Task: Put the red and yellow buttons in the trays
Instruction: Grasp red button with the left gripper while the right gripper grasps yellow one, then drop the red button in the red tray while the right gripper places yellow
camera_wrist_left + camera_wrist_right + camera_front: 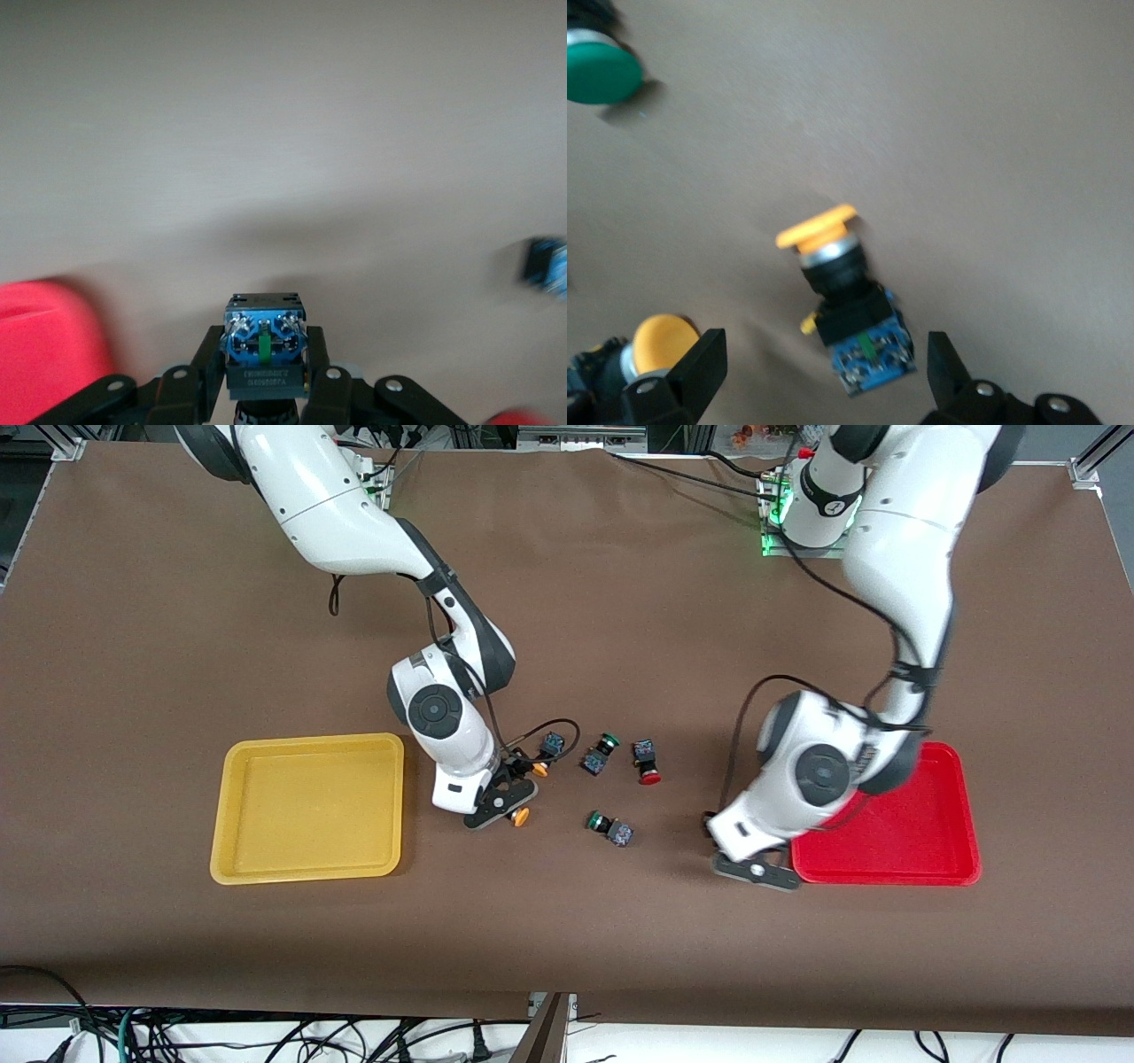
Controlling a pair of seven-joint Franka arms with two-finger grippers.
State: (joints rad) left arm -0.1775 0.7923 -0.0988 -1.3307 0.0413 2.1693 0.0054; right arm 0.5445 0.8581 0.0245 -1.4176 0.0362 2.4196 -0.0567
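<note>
The right gripper grabs the yellow button by its black body (854,313) next, to place it in the yellow tray.
My left gripper (755,868) is shut on a button (264,341). The button's blue base faces the wrist camera and its cap is hidden. The gripper hangs just beside the red tray (939,841), which also shows in the left wrist view (44,350). My right gripper (500,802) is open, low over two yellow buttons (539,767) (521,816). In the right wrist view one yellow button (837,274) lies on its side between the fingers, and the second yellow cap (656,341) is next to one finger (700,363). A red button (648,775) lies mid-table. The yellow tray (306,808) is empty.
Two green-capped buttons (605,741) (595,820) lie between the yellow buttons and the red button; one green cap shows in the right wrist view (601,73). A black cable loops beside the right gripper. The table is covered in brown cloth.
</note>
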